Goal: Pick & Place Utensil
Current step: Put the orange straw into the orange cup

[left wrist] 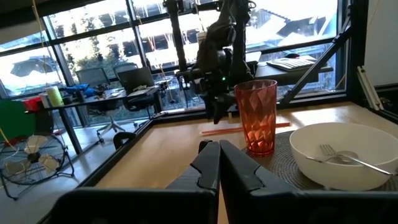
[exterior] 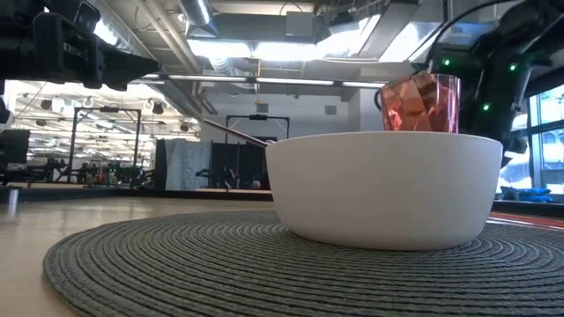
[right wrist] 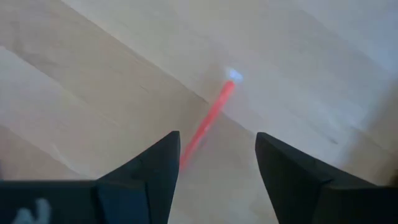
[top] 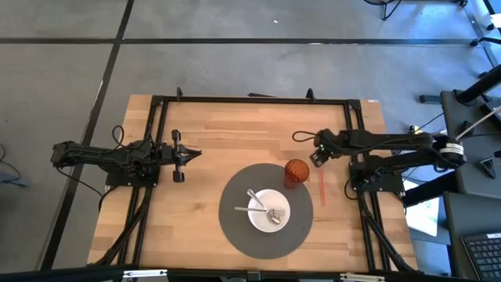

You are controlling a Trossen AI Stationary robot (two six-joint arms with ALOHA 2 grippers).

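Observation:
The red straw should go in the orange cup, so my right gripper will grab it near its end (top: 322,187) next.
A thin red straw (top: 322,189) lies flat on the wooden table, just right of a red faceted cup (top: 296,173). My right gripper (top: 317,159) hovers open above the straw's far end, fingers pointing down. In the right wrist view the straw (right wrist: 208,121) runs between the two fingers of the gripper (right wrist: 217,140), untouched. A white bowl (top: 278,223) on a round grey placemat (top: 235,227) holds a fork (top: 254,199) and a spoon (top: 270,211). My left gripper (top: 192,154) waits shut at the table's left, pointing toward the cup (left wrist: 256,115).
The cup stands on the placemat's far right edge, close to the straw (left wrist: 245,129) and to my right gripper (left wrist: 217,109). The bowl (exterior: 383,189) sits near the table's near edge. A black frame rail (top: 258,100) borders the table. Bare wood lies between the left gripper and the placemat.

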